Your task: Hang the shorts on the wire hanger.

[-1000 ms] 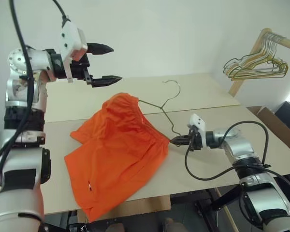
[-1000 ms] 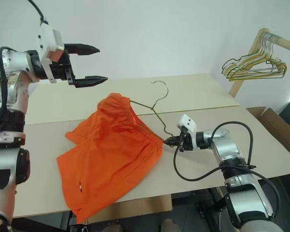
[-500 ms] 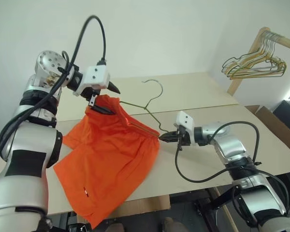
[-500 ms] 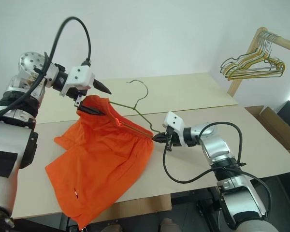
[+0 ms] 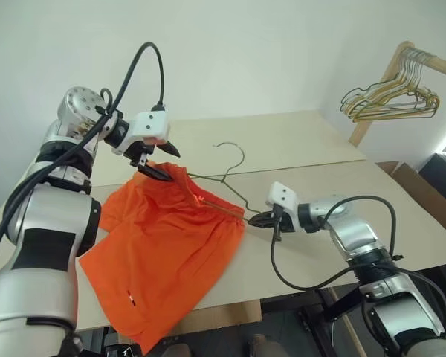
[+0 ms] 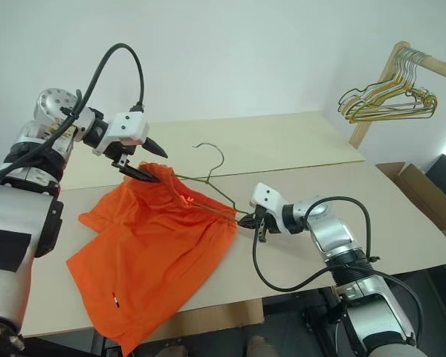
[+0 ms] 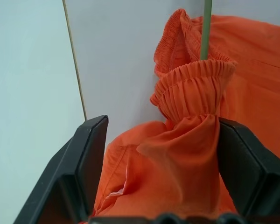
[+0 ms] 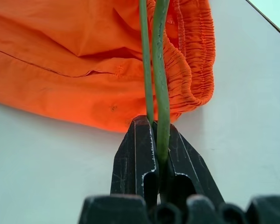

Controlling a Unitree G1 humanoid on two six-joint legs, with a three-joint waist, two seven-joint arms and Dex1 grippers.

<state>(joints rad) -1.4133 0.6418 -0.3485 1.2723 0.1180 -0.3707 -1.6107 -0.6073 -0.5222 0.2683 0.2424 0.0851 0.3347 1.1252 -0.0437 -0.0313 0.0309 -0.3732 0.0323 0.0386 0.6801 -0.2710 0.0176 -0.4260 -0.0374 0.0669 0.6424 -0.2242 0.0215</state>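
Next, my left gripper grabs the bunched cloth under the gathered waistband, since the hanger's end (image 7: pixel 205 42) props up the shorts' waistband while the legs lie slack.
The bright orange shorts (image 5: pixel 163 253) lie spread on the table (image 5: pixel 305 141), their gathered waistband (image 7: pixel 191 93) lifted at the far end. One end of the thin greenish wire hanger (image 5: pixel 224 177) sits inside that waistband, its hook pointing away over the table. My left gripper (image 5: pixel 172 166) points down at the raised waistband with its fingers wide apart on either side of the bunched fabric (image 7: pixel 177 154). My right gripper (image 5: pixel 256 221) is shut on the hanger's near corner (image 8: pixel 159 93), right beside the shorts' edge (image 8: pixel 84 60).
At the far right a wooden rack carries a bunch of gold and green wire hangers (image 5: pixel 392 100). A cardboard box (image 5: pixel 424 193) stands on the floor past the table's right end. A seam crosses the tabletop behind the shorts.
My left gripper came down from above the table and tilted downward onto the waistband, its fingers now astride it. The right gripper drew the hanger slightly left.
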